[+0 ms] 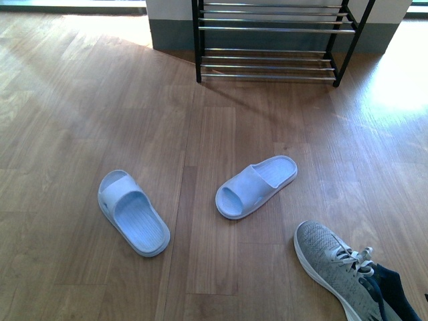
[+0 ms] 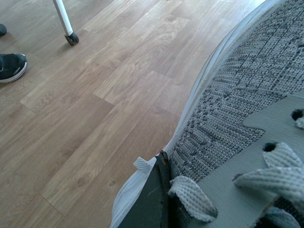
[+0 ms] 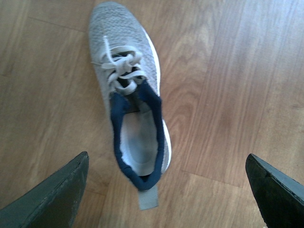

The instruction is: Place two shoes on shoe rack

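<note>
The right gripper grabs the grey sneaker by its navy collar [image 1: 391, 287] next, to place it on the shoe rack [image 1: 267, 40].
One grey knit sneaker [image 2: 237, 95] fills the left wrist view from close up. My left gripper [image 2: 164, 190] is shut on it at the laced upper, with one dark finger [image 2: 147, 204] pressed against its side. The other grey sneaker [image 3: 128, 90] lies flat on the wood floor, navy lining up. My right gripper [image 3: 166, 199] hangs open above its heel end, fingers [image 3: 57, 194] wide apart and touching nothing. In the front view this sneaker [image 1: 334, 264] lies at the near right. The black-framed shoe rack [image 1: 267, 40] with chrome rods stands at the far wall. Neither arm shows in the front view.
Two pale blue slides lie on the floor between me and the rack, one [image 1: 132, 212] at the left, one [image 1: 256, 186] in the middle. The left wrist view also shows a white leg with a caster [image 2: 66, 23] and a black shoe [image 2: 12, 66].
</note>
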`<state>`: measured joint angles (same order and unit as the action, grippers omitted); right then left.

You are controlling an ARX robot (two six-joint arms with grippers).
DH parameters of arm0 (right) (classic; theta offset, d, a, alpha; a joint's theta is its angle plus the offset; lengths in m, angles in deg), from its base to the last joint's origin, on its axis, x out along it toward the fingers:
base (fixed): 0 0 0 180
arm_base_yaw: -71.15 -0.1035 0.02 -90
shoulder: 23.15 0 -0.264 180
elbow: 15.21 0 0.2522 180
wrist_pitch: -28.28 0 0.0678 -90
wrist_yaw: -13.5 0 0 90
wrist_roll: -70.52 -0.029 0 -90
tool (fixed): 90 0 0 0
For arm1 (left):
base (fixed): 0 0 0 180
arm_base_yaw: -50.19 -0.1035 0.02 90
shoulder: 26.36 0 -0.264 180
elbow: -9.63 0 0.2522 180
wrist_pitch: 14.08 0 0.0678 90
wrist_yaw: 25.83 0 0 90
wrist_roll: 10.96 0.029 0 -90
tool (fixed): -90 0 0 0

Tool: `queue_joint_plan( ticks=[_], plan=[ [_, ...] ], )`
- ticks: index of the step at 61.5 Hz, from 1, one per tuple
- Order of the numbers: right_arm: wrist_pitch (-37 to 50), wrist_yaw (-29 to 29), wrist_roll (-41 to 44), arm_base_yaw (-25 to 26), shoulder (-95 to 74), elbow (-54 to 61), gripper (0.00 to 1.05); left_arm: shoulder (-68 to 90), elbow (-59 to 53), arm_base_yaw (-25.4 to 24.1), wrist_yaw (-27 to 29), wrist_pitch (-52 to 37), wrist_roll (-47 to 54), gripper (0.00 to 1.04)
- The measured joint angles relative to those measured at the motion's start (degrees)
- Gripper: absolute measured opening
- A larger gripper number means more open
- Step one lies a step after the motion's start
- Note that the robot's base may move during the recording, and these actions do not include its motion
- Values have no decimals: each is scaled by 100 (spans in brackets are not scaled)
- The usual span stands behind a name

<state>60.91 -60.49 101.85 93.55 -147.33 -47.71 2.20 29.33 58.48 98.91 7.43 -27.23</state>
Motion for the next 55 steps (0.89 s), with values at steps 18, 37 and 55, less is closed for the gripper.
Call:
queue_joint_plan(
  ticks=[18,37,55],
  plan=[
    [210,-208,116,125,-1576,-1115,96,0,0,0,0,0,-2,2],
    [-107,-310,256,190,-2249,-1635,96,0,0,0,0,0,-2,2],
    [-96,-407,68,7,-2612,-2044,96,0,0,0,0,0,0,2]
  ],
)
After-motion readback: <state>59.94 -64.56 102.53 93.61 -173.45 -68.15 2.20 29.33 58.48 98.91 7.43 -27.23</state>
